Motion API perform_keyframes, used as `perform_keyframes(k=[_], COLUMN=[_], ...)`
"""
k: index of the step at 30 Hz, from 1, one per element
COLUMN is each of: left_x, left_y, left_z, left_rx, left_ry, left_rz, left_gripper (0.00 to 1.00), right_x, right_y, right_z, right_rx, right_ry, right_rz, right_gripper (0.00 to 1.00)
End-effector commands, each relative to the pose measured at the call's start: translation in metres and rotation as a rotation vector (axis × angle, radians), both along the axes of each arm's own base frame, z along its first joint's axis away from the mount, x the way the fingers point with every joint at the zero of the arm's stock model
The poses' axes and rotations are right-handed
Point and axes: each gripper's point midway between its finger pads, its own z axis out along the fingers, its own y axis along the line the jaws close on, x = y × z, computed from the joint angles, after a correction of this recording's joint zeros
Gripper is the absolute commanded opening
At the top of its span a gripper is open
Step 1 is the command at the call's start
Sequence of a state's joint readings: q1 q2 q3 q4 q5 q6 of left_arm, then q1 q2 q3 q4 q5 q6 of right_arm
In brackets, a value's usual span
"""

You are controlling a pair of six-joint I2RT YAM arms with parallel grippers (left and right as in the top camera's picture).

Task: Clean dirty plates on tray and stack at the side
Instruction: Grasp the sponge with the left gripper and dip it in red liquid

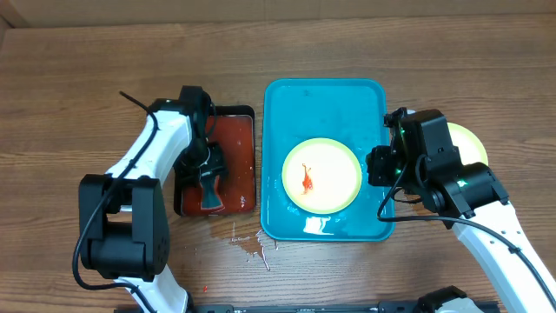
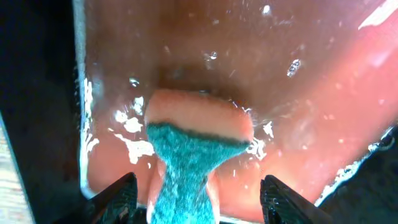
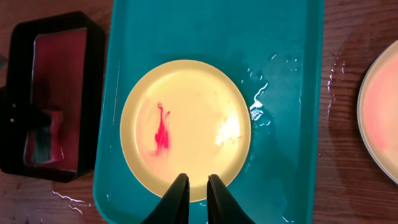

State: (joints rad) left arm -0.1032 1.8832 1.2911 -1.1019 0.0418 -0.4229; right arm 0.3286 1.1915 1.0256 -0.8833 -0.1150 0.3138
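Observation:
My left gripper should go to the teal-topped sponge and grab it across its narrow middle (image 1: 209, 185) (image 2: 186, 182). Then its wide pink end stays free to clean the plate in the tray.
A yellow-green rimmed plate (image 1: 321, 176) with a red smear lies in the turquoise tray (image 1: 321, 104). It also shows in the right wrist view (image 3: 199, 112), on the tray (image 3: 217, 31). Another plate (image 1: 469, 143) lies on the table right of the tray, partly hidden by my right arm; its edge shows in the right wrist view (image 3: 382, 118). My right gripper (image 3: 198, 183) hovers over the smeared plate's near rim, fingers almost together and empty; overhead it is at the tray's right edge (image 1: 380, 167). My left gripper (image 2: 199, 186) is open, straddling a teal-topped sponge (image 2: 186, 149) without touching it.
The sponge lies in a small black tray of red liquid (image 1: 239, 139), left of the turquoise tray, with my left gripper (image 1: 211, 174) over it. Water is spilled on the wooden table (image 1: 248, 239) in front of the two trays. The turquoise tray's floor is wet.

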Motion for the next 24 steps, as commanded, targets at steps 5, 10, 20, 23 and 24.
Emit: perform_keyframes(k=[5,10,20,23,24], left_x=[-0.021,-0.031,-0.014,0.002,0.008], left_y=[-0.003,-0.005,-0.007,-0.009,-0.009], left_z=[-0.013,-0.040,-0.019,0.009,0.021], left_rx=[0.003,0.003,-0.004,-0.012,-0.013], left_ry=[0.050,0.033,-0.021,-0.080,-0.106], left_rz=[-0.036,-0.046,-0.048,-0.072,-0.082], left_gripper=[0.42,0.05,0.04,0.04,0.04], right_x=[0.007,0.008,0.009,0.014,0.016], right_y=[-0.045,-0.049,-0.028,-0.029,-0.032], right_z=[-0.004,-0.012,-0.043,-0.053,-0.057], right_rx=[-0.100,-0.081,-0.066,-0.073,-0.081], right_ry=[0.015,0.054,0.164,0.188,0.197], right_rz=[-0.316,-0.307,-0.120,-0.154,-0.175], right_gripper=[0.18,0.26,0.29,0.29,0.29])
